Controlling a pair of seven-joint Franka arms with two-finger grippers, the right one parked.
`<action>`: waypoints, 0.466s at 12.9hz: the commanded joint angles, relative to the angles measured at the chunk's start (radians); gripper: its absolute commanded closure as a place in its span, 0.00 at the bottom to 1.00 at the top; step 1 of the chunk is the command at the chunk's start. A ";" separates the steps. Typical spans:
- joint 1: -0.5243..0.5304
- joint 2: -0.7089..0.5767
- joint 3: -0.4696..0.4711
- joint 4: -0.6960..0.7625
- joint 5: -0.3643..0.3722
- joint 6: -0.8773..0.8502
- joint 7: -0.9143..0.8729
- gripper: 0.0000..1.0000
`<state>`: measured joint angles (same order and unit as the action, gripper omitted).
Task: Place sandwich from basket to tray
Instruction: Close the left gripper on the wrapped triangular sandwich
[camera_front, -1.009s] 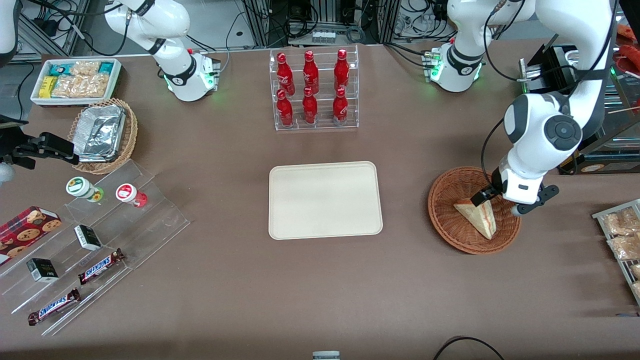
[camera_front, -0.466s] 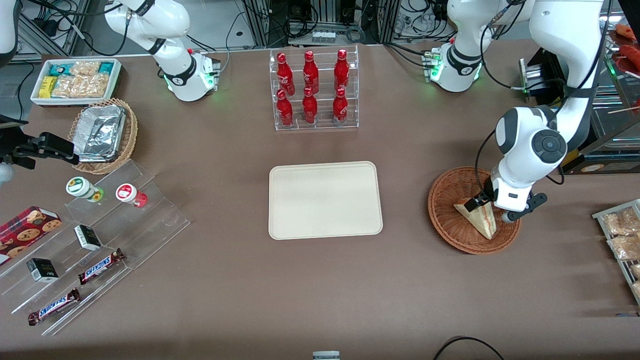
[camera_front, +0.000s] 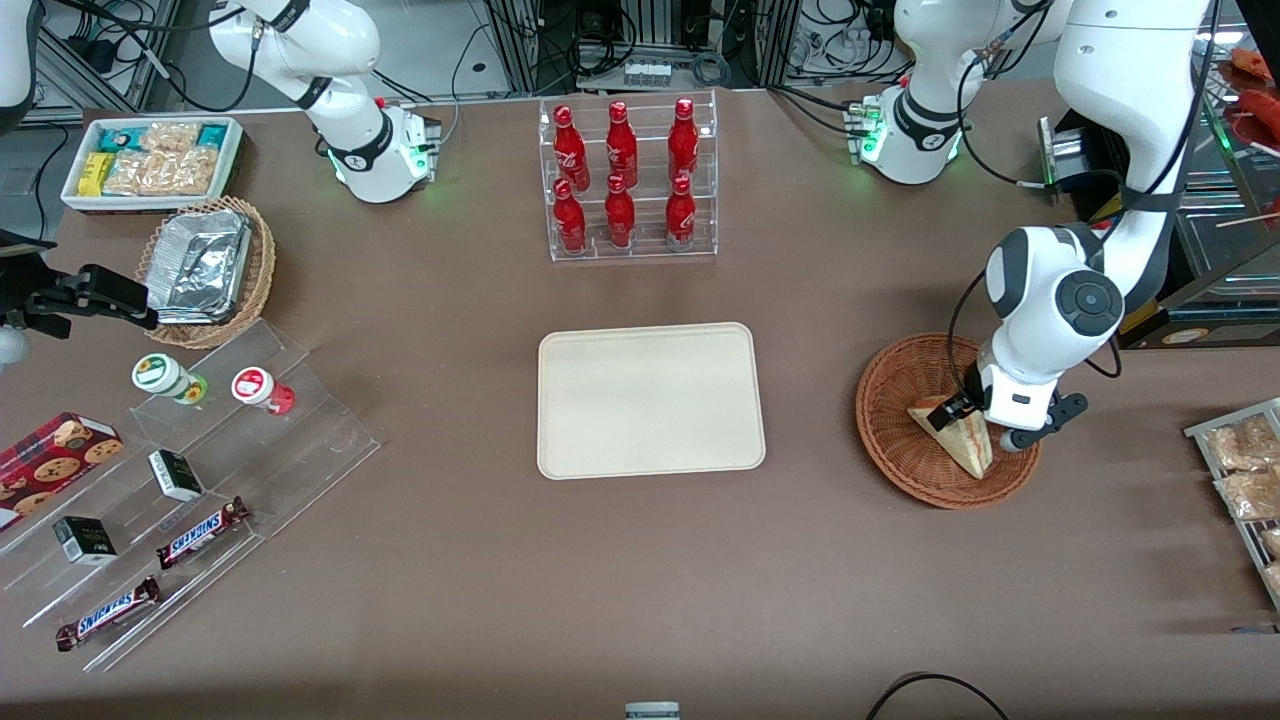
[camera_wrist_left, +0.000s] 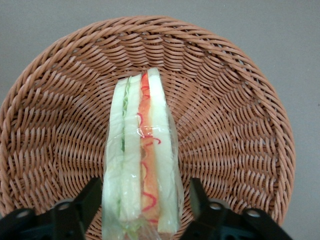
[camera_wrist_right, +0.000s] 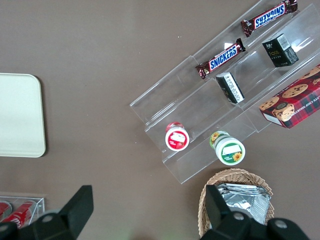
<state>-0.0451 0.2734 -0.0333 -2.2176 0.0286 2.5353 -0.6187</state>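
My gripper grabs the plastic-wrapped sandwich's wide end (camera_wrist_left: 142, 212) next, to place it on the cream tray.
The sandwich (camera_front: 958, 443) (camera_wrist_left: 142, 150), a plastic-wrapped wedge with pink, red and green filling, stands on edge in the reddish-brown wicker basket (camera_front: 895, 400) (camera_wrist_left: 230, 105) toward the working arm's end of the table. My gripper (camera_front: 983, 428) (camera_wrist_left: 145, 200) is low inside the basket, open, with one black finger (camera_wrist_left: 90, 197) on each side of the sandwich's wide end. A small gap shows between the sandwich and the other finger (camera_wrist_left: 200, 195). The cream tray (camera_front: 650, 400) (camera_wrist_right: 17, 115) lies flat at mid-table with nothing on it.
A clear rack of red bottles (camera_front: 628, 180) stands farther from the front camera than the tray. A rack of snack packets (camera_front: 1240, 470) sits at the table edge beside the basket. Acrylic steps with candy bars (camera_front: 200, 470) lie toward the parked arm's end.
My gripper has come down into the basket and shifted slightly toward the tray, so its open fingers now straddle the sandwich. The sandwich has not moved.
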 joint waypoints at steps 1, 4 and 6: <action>0.001 -0.002 0.003 0.006 0.008 0.007 -0.010 1.00; 0.001 -0.040 0.003 0.019 0.008 -0.064 -0.010 1.00; -0.005 -0.095 0.001 0.094 0.010 -0.250 -0.006 1.00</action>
<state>-0.0451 0.2490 -0.0313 -2.1782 0.0288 2.4340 -0.6186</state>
